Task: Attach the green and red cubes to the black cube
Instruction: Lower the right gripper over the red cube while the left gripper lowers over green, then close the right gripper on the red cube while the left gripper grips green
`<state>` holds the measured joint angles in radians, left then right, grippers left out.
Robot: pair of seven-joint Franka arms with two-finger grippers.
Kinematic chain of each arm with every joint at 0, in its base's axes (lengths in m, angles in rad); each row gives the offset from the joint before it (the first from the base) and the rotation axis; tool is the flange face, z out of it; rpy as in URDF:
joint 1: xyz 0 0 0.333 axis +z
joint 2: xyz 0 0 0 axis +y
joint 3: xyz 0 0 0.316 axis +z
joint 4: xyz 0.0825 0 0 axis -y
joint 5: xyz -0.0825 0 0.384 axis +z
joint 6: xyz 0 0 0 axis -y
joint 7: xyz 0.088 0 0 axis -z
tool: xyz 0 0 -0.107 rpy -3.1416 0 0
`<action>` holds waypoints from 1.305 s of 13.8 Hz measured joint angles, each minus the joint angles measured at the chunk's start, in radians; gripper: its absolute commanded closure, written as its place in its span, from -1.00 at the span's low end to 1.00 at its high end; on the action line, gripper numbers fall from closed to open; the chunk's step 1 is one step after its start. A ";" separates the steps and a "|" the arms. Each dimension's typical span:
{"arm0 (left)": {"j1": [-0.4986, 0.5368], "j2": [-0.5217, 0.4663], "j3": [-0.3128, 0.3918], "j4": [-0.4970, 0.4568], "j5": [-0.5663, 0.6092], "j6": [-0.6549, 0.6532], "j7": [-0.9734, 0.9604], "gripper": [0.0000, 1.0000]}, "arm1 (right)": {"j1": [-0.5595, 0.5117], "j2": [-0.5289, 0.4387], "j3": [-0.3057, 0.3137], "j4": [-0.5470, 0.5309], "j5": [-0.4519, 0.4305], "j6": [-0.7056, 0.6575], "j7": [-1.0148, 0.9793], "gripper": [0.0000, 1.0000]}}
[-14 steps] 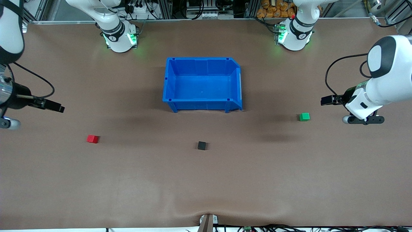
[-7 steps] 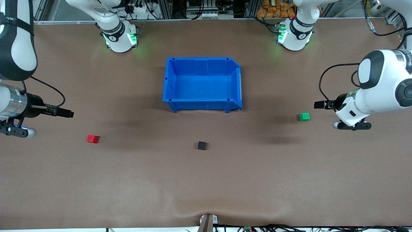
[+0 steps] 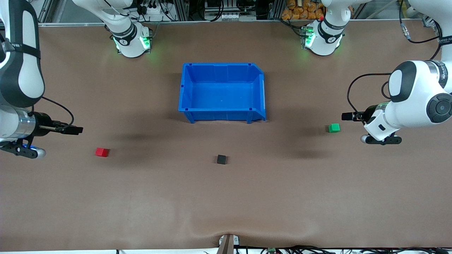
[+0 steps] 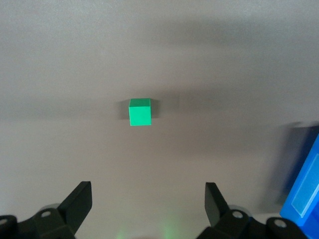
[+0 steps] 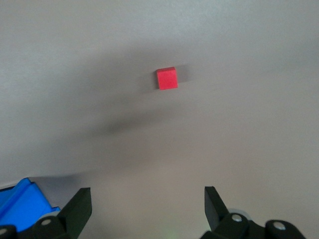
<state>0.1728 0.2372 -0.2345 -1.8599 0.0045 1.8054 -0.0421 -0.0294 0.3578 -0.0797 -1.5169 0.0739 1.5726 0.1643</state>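
My right gripper grabs the red cube [image 3: 101, 152] by its sides next, to attach it to the black cube [image 3: 221, 159].
The green cube [image 3: 334, 127] lies toward the left arm's end of the table. The red cube [image 3: 101, 152] lies toward the right arm's end. The black cube [image 3: 221, 159] lies between them, nearer to the front camera than the blue bin. All three are apart. My left gripper [image 3: 345, 116] hangs open and empty over bare table beside the green cube. In the left wrist view the gripper [image 4: 148, 191] is short of the cube [image 4: 140, 111]. My right gripper [image 3: 78, 130] hangs open and empty over bare table beside the red cube. In the right wrist view the gripper [image 5: 147, 195] is short of the cube [image 5: 167, 78].
An empty blue bin [image 3: 222, 68] stands mid-table, farther from the front camera than the cubes. Its corner shows in the left wrist view [image 4: 305, 194] and the right wrist view [image 5: 22, 204]. The brown table cover [image 3: 226, 204] lies flat at its front edge.
Both arms have swung in from the table's ends. The left gripper has come closer to the green cube, the right gripper closer to the red cube. The cubes have not moved.
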 measured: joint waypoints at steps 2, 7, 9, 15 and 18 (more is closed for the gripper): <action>-0.002 0.009 0.000 0.000 0.000 0.002 0.000 -1.00 | -0.017 0.047 -0.001 -0.001 0.000 0.000 -0.001 -1.00; -0.002 0.137 0.000 0.000 0.000 0.104 0.000 -1.00 | -0.018 0.181 0.006 -0.001 0.001 0.068 -0.021 -1.00; -0.002 0.177 0.000 0.000 0.000 0.133 0.000 -1.00 | -0.010 0.210 0.010 -0.001 0.001 0.096 -0.021 -1.00; 0.001 0.231 0.006 0.000 0.020 0.163 0.000 -1.00 | -0.003 0.251 0.009 -0.116 -0.004 0.447 -0.025 -1.00; 0.010 0.266 0.015 -0.001 0.020 0.170 -0.014 -0.97 | -0.004 0.254 0.008 -0.233 -0.011 0.636 -0.040 -1.00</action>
<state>0.1828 0.5037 -0.2191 -1.8608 0.0244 1.9751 -0.0562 -0.0329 0.6121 -0.0718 -1.7495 0.0625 2.2082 0.1248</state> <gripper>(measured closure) 0.000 0.000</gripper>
